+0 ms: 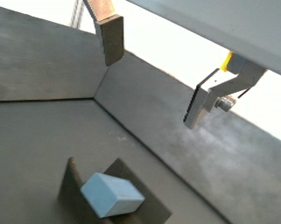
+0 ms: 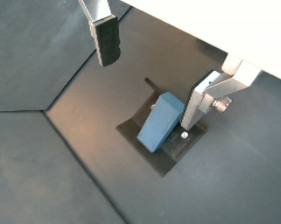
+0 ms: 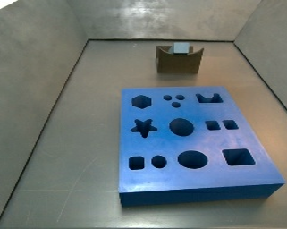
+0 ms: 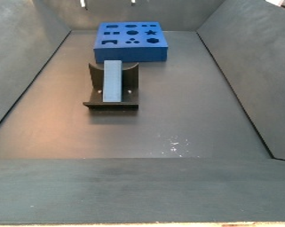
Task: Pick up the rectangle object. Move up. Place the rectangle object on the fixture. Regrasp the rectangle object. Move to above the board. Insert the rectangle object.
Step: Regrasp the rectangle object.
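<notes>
My gripper picks up the rectangle object by its end raised in the fixture [image 3: 181,47] next, to insert it endwise into the board.
The pale blue-grey rectangle object [image 4: 113,80] lies in the notch of the fixture [image 4: 130,89], leaning along it. It shows in both wrist views [image 1: 111,194] [image 2: 161,122], resting on the dark fixture [image 1: 73,188] [image 2: 168,156]. My gripper [image 2: 152,73] is open and empty, above the object with nothing between its fingers [image 1: 112,39]. It also shows in a wrist view [image 1: 156,73]. The gripper's fingertips just show at the top edge of one side view. In a side view the brown fixture [image 3: 167,63] stands behind the board with the object [image 3: 179,48] in its notch.
The bright blue board [image 3: 193,134] with dark cut-out holes lies on the grey floor; it also shows at the far end in a side view [image 4: 132,40]. Sloping grey walls [image 4: 26,71] enclose the floor on all sides.
</notes>
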Available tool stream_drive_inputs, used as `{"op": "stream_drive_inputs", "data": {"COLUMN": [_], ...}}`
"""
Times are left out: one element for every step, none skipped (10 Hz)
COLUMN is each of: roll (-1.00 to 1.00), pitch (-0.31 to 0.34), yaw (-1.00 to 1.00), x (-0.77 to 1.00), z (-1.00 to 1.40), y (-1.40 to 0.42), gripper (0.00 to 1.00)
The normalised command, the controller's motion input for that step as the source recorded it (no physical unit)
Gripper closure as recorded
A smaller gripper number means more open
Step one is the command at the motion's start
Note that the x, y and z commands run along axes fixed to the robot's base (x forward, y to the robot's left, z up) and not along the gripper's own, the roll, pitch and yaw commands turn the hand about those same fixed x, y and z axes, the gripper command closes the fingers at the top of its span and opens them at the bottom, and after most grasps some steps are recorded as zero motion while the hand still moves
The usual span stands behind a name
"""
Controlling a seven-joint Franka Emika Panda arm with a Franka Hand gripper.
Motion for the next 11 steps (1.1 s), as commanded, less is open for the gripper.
{"op": "stream_drive_inputs", "data": {"roll": [1.0,1.0,1.0,1.0,1.0,0.9,0.71,0.48,0.4,0.4,0.39], "pitch": [0.039,0.075,0.093,0.151,0.181,0.223,0.229,0.216,0.198,0.126,0.106], "yaw": [0.04,0.05,0.05,0.08,0.1,0.11,0.12,0.15,0.17,0.26,0.27], "x": [0.05,0.06,0.06,0.07,0.08,0.09,0.1,0.09,0.09,0.03,0.03], "z": [-0.02,-0.01,-0.01,-0.01,-0.01,-0.02,-0.02,-0.01,-0.01,-1.0,-1.0], "y": [-0.03,-0.04,-0.04,-0.04,-0.04,-0.05,-0.04,-0.04,-0.04,0.07,0.07], "gripper": [0.0,0.0,0.0,0.0,0.0,0.0,0.0,0.0,0.0,0.0,0.0]}}
